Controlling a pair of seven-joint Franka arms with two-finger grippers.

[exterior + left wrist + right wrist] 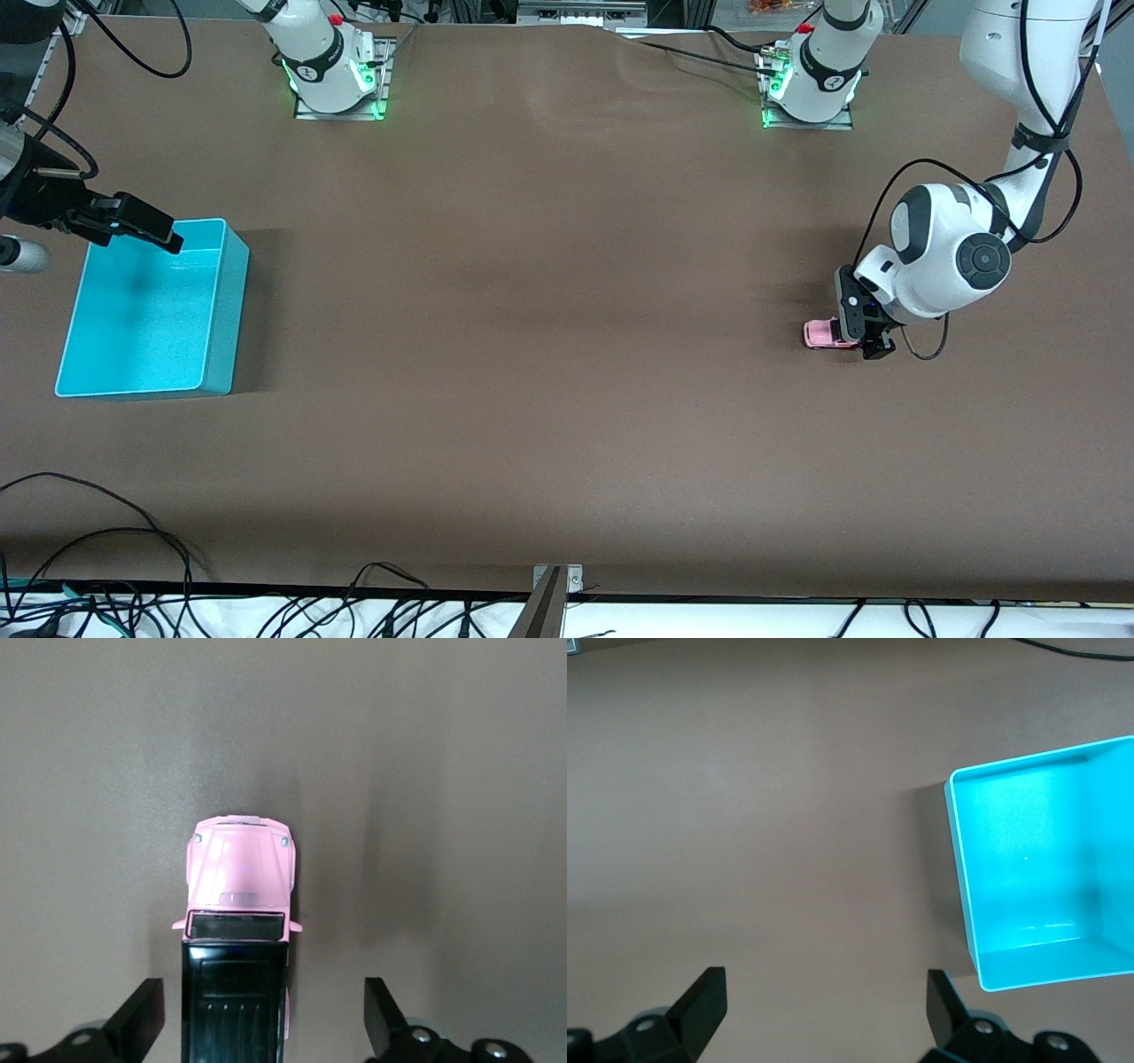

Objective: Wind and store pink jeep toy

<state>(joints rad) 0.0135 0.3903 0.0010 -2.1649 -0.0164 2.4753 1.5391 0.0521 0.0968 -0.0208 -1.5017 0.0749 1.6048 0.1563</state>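
The left gripper's fingers are on either side of the black roof (234, 1001) in the left wrist view, so the left gripper needs to close on the pink jeep (239, 868).
The pink jeep toy (822, 333) stands on the brown table toward the left arm's end. In the left wrist view the jeep (239, 886) shows its pink bonnet and black roof. My left gripper (866, 338) is low over the jeep's rear and open. In its own view (262, 1024) the two fingers stand on either side of the roof with gaps, not touching it. My right gripper (164, 234) hangs open and empty in the air by a corner of the turquoise bin (223, 310). Its own view (824, 1010) shows bare table under it and the empty bin (966, 895) to one side.
The two arm bases (332, 71) (811, 80) stand along the table's edge farthest from the front camera. Loose cables (133, 549) and a metal bracket (556, 585) lie along the edge nearest the front camera. Brown table (549, 310) stretches between the bin and the jeep.
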